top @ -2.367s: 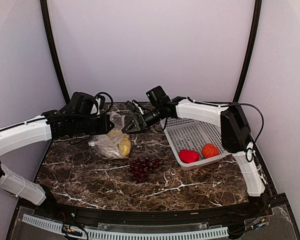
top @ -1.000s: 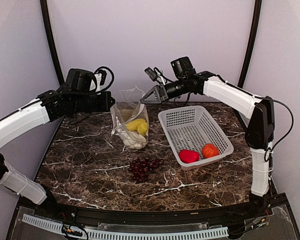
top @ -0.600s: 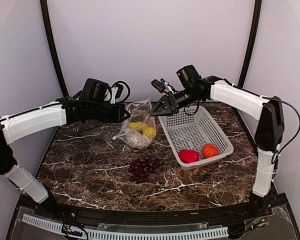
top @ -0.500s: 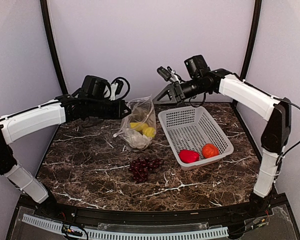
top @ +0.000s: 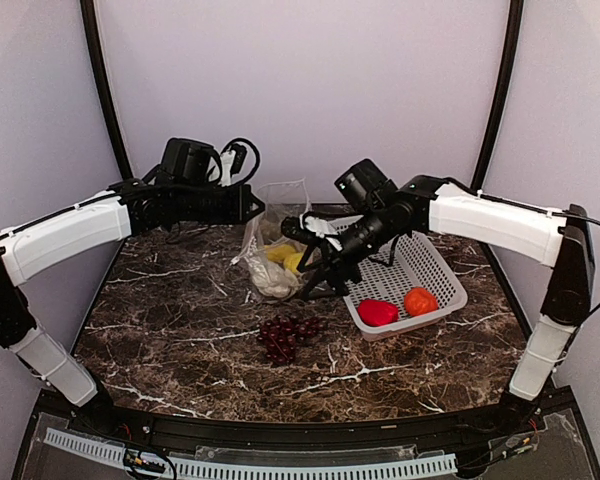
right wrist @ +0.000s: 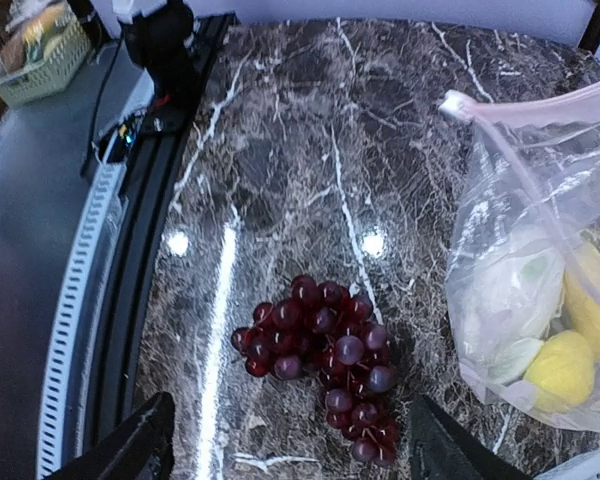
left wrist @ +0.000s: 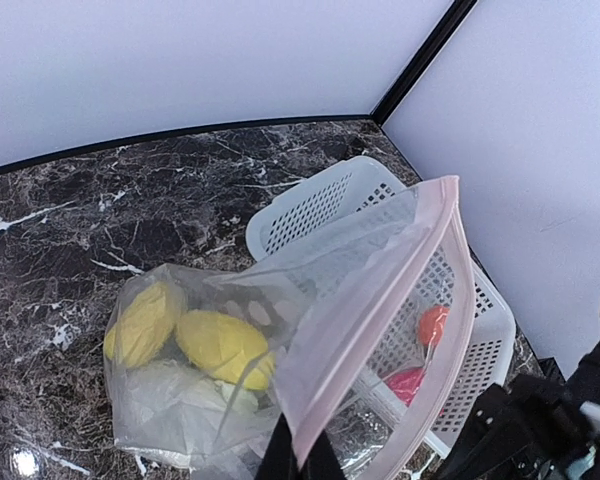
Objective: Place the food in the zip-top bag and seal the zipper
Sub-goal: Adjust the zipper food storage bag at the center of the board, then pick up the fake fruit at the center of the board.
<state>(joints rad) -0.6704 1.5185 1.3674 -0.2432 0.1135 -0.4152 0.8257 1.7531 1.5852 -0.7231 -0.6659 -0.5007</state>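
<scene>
My right gripper grabs the grape bunch (right wrist: 325, 365) by its narrow end (right wrist: 366, 424) next, so the bulk of the bunch hangs free to enter the zip-top bag.
My left gripper (top: 256, 208) is shut on the rim of the zip-top bag (top: 276, 238) and holds it upright, its bottom on the table. Its pinkish zipper (left wrist: 372, 318) hangs open. Inside lie two yellow pieces (left wrist: 218, 345) and the white cauliflower (left wrist: 178, 398). My right gripper (top: 310, 264) is open and empty, above the table beside the bag. In the right wrist view the grape bunch (right wrist: 325, 365) lies on the marble between and beyond its spread fingers (right wrist: 120, 452). The grapes (top: 285, 337) lie in front of the bag. The red pepper (top: 378, 312) and tomato (top: 420, 301) lie in the basket.
The white perforated basket (top: 425, 258) stands right of the bag, close to my right arm. The dark marble table (top: 160, 340) ends at a black rail along the near edge (top: 280, 430). Grey walls close in at the back and sides.
My right arm has risen a little and moved across in front of the bag, toward the grapes. My left gripper still holds the bag's rim, shifted slightly right.
</scene>
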